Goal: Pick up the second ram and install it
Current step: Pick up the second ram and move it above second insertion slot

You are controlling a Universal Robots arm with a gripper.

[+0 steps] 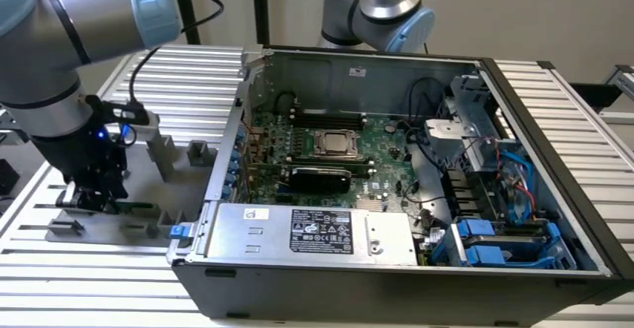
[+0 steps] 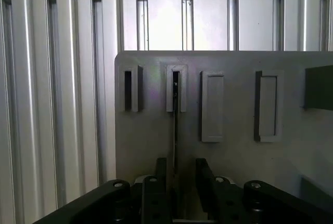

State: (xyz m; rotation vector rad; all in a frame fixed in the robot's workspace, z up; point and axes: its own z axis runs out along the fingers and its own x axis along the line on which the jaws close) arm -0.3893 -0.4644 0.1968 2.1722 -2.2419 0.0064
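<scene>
My gripper grabs the second ram by the clear middle of its long edge (image 2: pixel 176 178) next, since the ram's end sits inside a slotted grey block (image 2: pixel 176 89).
The second ram (image 2: pixel 175 130) appears edge-on as a thin dark strip. It runs from a slotted grey holder block (image 2: pixel 176 89) down between my gripper's fingers. My gripper (image 2: pixel 181 166) straddles it and is open. One finger (image 2: pixel 161 174) sits close to the stick, and the other finger stands off with a visible gap. In the exterior view my gripper (image 1: pixel 91 197) is low over the grey holder plate (image 1: pixel 109 229) on the exterior view's left. The green stick (image 1: pixel 134 207) lies just beside it.
More grey holder blocks (image 1: pixel 162 155) stand on the plate. The open computer case (image 1: pixel 396 269) fills the exterior view's right, with the green motherboard (image 1: pixel 381 146) and CPU socket (image 1: pixel 335 144) inside. Another part of my arm (image 1: pixel 381 9) stands behind the case. The table is ribbed aluminium (image 2: pixel 52 104).
</scene>
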